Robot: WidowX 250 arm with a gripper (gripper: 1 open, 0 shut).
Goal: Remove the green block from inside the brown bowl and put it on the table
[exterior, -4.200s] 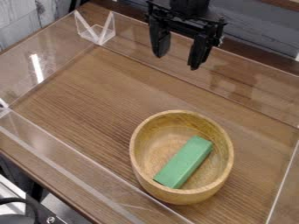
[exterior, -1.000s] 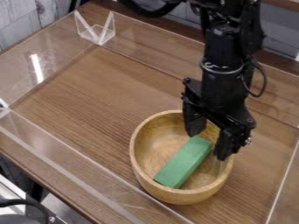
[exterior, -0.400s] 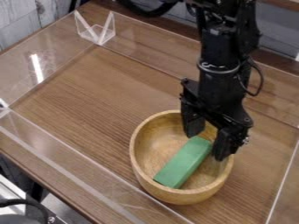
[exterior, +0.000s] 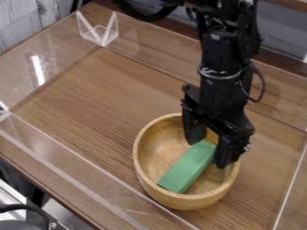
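My fingers hover above the green block's far end [exterior: 197, 154], high at the bowl's rim, and closing now would miss. The gripper lowers next, before it closes on the block.
A light tan wooden bowl [exterior: 153, 167] sits on the wood-grain table [exterior: 96, 99] near the front right. Inside it a bright green block [exterior: 188, 169] lies slanted, its far end up toward the back right. My black gripper [exterior: 209, 147] hangs down into the bowl over the block's far end. Its fingers [exterior: 227, 153] stand apart on either side of that end, open, with the block resting on the bowl's floor. The block's upper tip is partly hidden behind the fingers.
Clear plastic walls [exterior: 72, 153] run around the table's edges. A small clear triangular stand [exterior: 99, 30] sits at the back left. The arm [exterior: 225, 45] rises from the bowl toward the back.
The gripper has shifted slightly left and lower over the block's far end during the last second. The block and bowl have not moved.
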